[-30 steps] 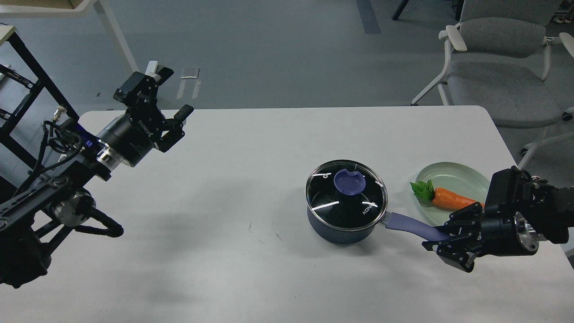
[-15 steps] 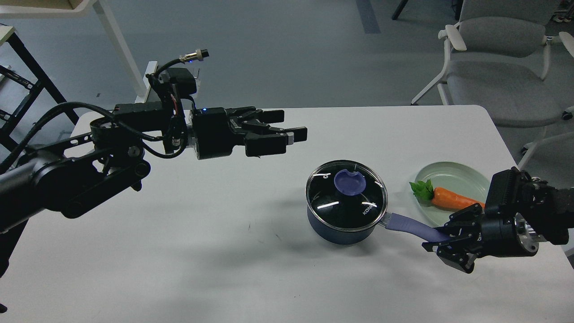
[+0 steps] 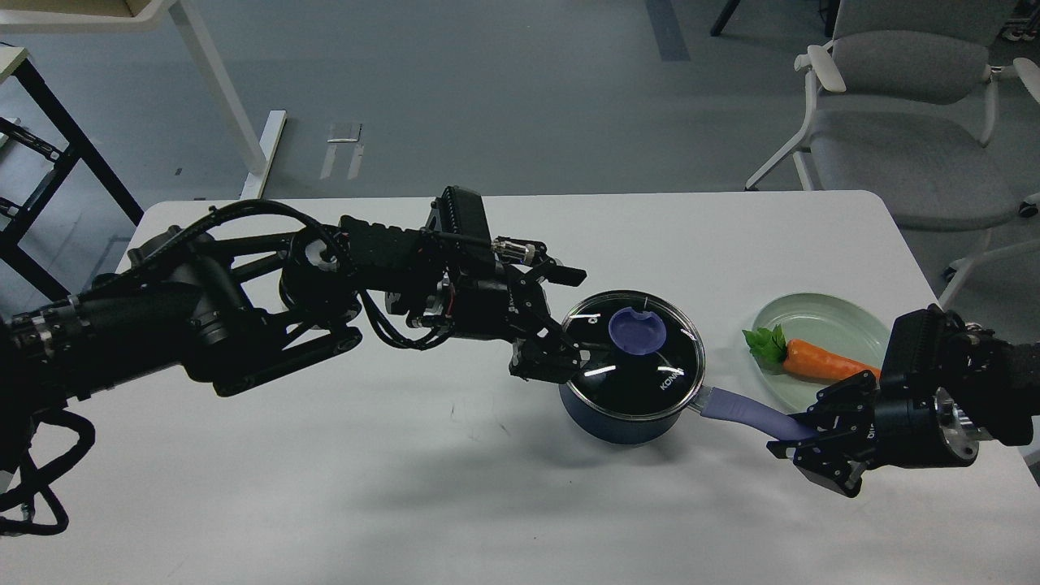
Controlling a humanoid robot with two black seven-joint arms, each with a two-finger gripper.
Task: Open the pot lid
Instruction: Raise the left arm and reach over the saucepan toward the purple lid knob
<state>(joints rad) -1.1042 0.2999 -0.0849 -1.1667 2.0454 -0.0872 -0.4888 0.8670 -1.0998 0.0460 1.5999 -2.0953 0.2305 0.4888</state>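
Observation:
Next, my left gripper grabs the glass lid by its narrow blue-purple knob (image 3: 638, 331), as the lid spreads wide and flat across the whole pot (image 3: 605, 416).
The dark navy pot (image 3: 605, 416) stands right of the table's middle, its lavender handle (image 3: 739, 410) pointing right. The glass lid (image 3: 654, 370) with its blue-purple knob (image 3: 634, 331) lies flat on the pot. My left gripper (image 3: 565, 319) is open at the lid's left edge, one finger above the far-left rim and one by the near-left rim, left of the knob. My right gripper (image 3: 800, 435) is shut on the end of the pot handle, low over the table.
A pale green plate (image 3: 845, 315) with a carrot (image 3: 821, 361) sits just behind my right gripper. A grey chair (image 3: 910, 106) stands beyond the table's right far corner. A black frame (image 3: 49, 146) stands at the far left.
My left arm has swung right and down from the table's left side, bringing its open gripper to the lid's left edge. The right gripper and the pot have stayed put.

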